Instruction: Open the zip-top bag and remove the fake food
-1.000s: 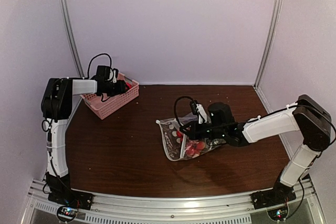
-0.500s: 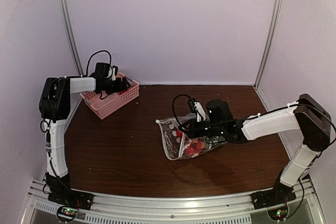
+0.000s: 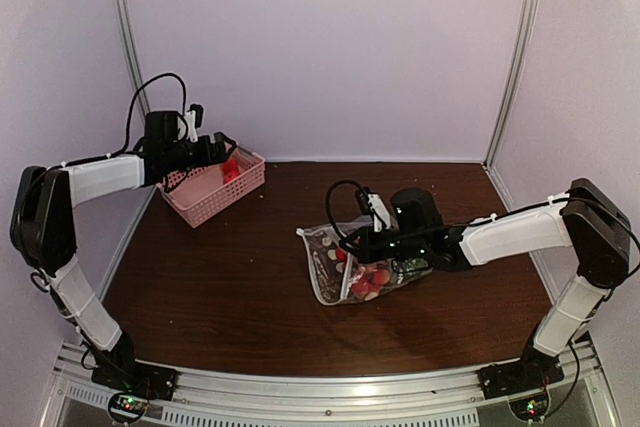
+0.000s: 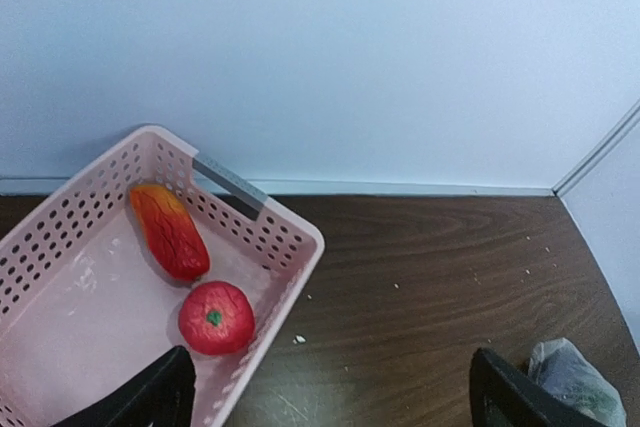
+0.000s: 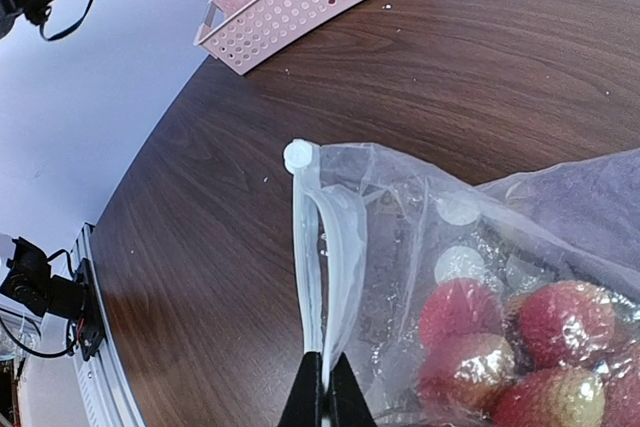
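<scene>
My left gripper grabs the bunch by its side facing the bag's parted zip strip (image 3: pixel 343 256) next, to remove the red-yellow grape-like balls.
The zip-top bag (image 3: pixel 328 269), clear with white dots, lies mid-table with its white zip strip (image 5: pixel 305 247) partly parted. A bunch of red-yellow grape-like balls (image 5: pixel 520 347) sits inside it (image 3: pixel 371 282). My right gripper (image 5: pixel 323 372) is shut on the zip strip's lower end; in the top view it (image 3: pixel 347 244) is at the bag's left edge. My left gripper (image 3: pixel 226 147) hangs open and empty above the pink basket (image 3: pixel 213 203). Its two fingers (image 4: pixel 150 397) stand wide apart. A red-orange piece (image 4: pixel 170 232) and a red tomato-like piece (image 4: pixel 215 317) lie in the basket (image 4: pixel 285 237).
The basket stands at the back left near the wall. The bag's corner (image 4: pixel 575 377) shows at the lower right of the left wrist view. Metal frame posts (image 3: pixel 125 37) stand at both back corners. Small crumbs (image 4: pixel 298 339) lie beside the basket.
My left arm has swung out to the left and lifted, with the gripper still over the basket. My right gripper has shifted slightly left, still on the bag.
</scene>
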`<state>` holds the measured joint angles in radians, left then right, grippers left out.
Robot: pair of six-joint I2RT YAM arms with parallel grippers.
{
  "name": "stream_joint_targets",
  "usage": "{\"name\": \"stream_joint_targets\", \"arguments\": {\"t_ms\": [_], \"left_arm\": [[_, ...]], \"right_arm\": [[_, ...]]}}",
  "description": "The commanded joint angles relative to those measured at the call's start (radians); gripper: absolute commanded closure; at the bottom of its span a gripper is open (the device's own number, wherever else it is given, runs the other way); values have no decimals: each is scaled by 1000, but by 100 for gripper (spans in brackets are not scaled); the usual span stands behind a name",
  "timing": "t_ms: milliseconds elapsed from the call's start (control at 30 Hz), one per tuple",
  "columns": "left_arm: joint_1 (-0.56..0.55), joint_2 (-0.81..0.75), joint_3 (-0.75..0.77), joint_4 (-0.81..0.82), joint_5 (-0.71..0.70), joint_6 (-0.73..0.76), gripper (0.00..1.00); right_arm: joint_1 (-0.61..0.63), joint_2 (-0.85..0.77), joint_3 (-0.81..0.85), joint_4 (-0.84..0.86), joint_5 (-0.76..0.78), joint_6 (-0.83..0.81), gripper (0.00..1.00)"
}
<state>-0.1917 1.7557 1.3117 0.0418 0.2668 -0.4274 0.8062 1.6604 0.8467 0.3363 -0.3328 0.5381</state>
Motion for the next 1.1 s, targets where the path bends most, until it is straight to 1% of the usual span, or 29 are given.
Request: {"name": "stream_joint_targets", "arguments": {"t_ms": [0,133,167,267,333,433,600,800,933,1067], "left_arm": [[-95,-154,-271,167,-12,-24,2],[-225,-266,-489,285,-36,-17,3],[-268,-285,-533,310,-37,-19,4],[-353,-326,-683,454,-23,-37,8],[-400,-321,-734,518,-9,-48,11],[-459,-295,-770,565,-5,-62,15],[-556,-235,-784,649,10,-80,20],[-659,-133,-725,677,6,-88,23],[-705,-54,-663,679,2,-95,26],[-725,14,-613,681,2,-116,31]], "right_arm": [[-2,-12,41,-28,2,-29,100],[-1,2,70,-42,-7,-29,100],[0,6,76,-46,-8,-29,100],[1,12,89,-50,-6,-30,100],[3,16,95,-51,-7,-28,100],[4,22,98,-49,-10,-22,100],[4,23,97,-47,-7,-16,100],[5,26,97,-46,-5,-9,100],[5,25,96,-49,-5,-10,100],[5,27,94,-47,-4,-9,100]]}}
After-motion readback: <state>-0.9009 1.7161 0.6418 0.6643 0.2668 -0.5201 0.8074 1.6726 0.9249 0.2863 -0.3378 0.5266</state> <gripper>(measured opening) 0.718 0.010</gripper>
